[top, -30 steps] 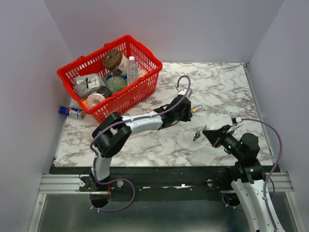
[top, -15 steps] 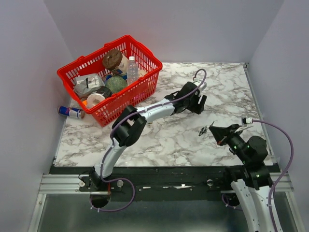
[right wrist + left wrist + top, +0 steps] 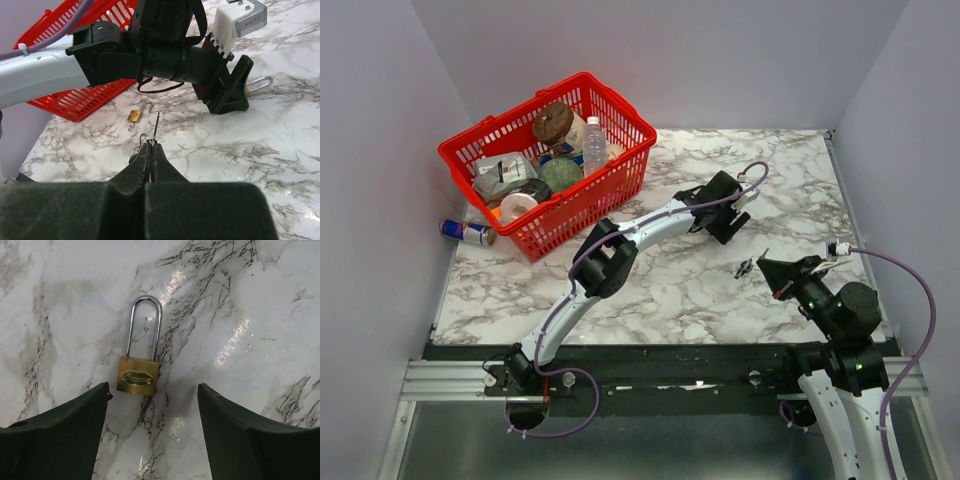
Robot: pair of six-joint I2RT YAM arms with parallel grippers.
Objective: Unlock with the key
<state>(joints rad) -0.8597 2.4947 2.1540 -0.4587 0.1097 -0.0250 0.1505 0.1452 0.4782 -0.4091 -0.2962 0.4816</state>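
The padlock's keyhole end and shackle (image 3: 144,325) need to stay free to unlock, so my left gripper should next grab the padlock by the sides of its brass body (image 3: 138,376).
A brass padlock (image 3: 139,375) with a long silver shackle (image 3: 144,325) lies flat on the marble table (image 3: 260,315). My left gripper (image 3: 152,399) hovers over it, open, one finger (image 3: 65,432) on each side, touching nothing. From above, this gripper (image 3: 728,222) hides the padlock. My right gripper (image 3: 152,146) is shut on the key (image 3: 156,125), whose thin blade points up past the tips, with its ring (image 3: 143,138) beside them. In the top view the key (image 3: 745,268) hangs at the right gripper (image 3: 761,265), a short way in front of the left gripper. A second small brass padlock (image 3: 134,116) lies beyond the key.
A red basket (image 3: 620,180) full of groceries stands at the back left, with a can (image 3: 465,232) lying beside it. The left arm (image 3: 650,225) stretches diagonally across the table's middle. White walls close in the left, back and right sides.
My left gripper has opened and swung right and farther out. The long-shackled padlock now lies free between its fingers. My right gripper has drawn back to the right with the key.
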